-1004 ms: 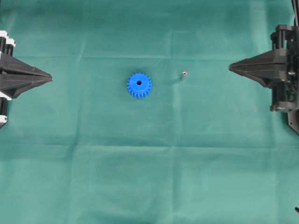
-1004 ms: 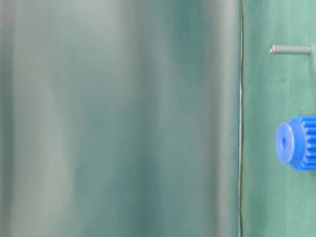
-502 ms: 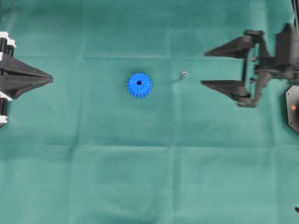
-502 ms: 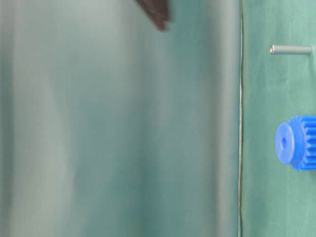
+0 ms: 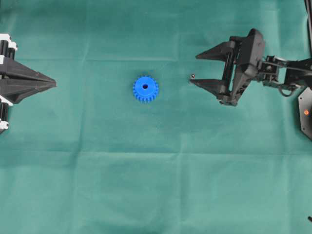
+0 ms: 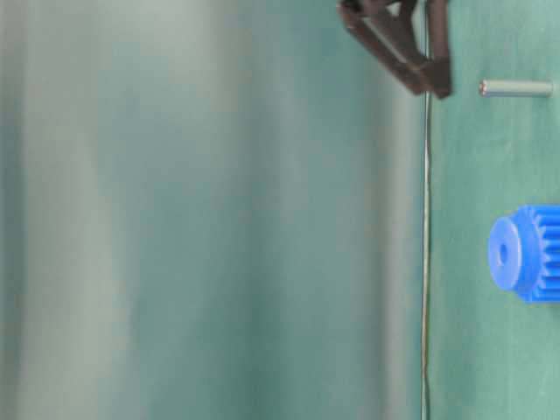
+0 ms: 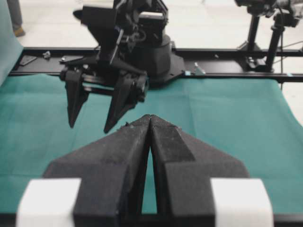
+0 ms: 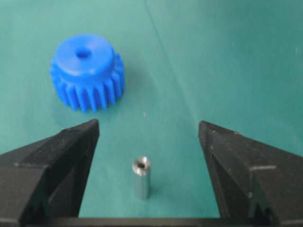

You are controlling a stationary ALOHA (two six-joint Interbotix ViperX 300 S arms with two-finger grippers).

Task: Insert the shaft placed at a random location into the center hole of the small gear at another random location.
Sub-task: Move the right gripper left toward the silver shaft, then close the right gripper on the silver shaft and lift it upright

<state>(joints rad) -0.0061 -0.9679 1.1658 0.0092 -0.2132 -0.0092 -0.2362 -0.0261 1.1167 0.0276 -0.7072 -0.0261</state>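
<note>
My right gripper grabs the shaft by its upper end [image 5: 193, 76] next, to insert it into the small gear's center hole [image 5: 145, 86].
The small gear [image 5: 145, 88], bright blue, lies flat mid-table with its center hole [image 5: 145, 86] facing up; it also shows in the right wrist view [image 8: 87, 71] and the table-level view [image 6: 525, 254]. The shaft [image 5: 192, 76], a short silver pin, stands upright on the cloth to the gear's right. My right gripper [image 5: 194, 69] is open and empty. In the right wrist view the shaft [image 8: 141, 177] stands between its spread jaws, touching neither. In the table-level view the gripper [image 6: 429, 86] is a little above the top of the shaft [image 6: 516, 87]. My left gripper [image 5: 53, 84] is shut and empty at the left edge.
A green cloth [image 5: 156, 170] covers the whole table, with faint fold lines. The left wrist view shows the right arm's open gripper [image 7: 90, 126] across the cloth and a black frame rail [image 7: 227, 75] behind the table.
My right gripper has opened, left the right edge and moved left to the shaft, its tips now on either side of it. The left arm, gear and shaft have not moved.
</note>
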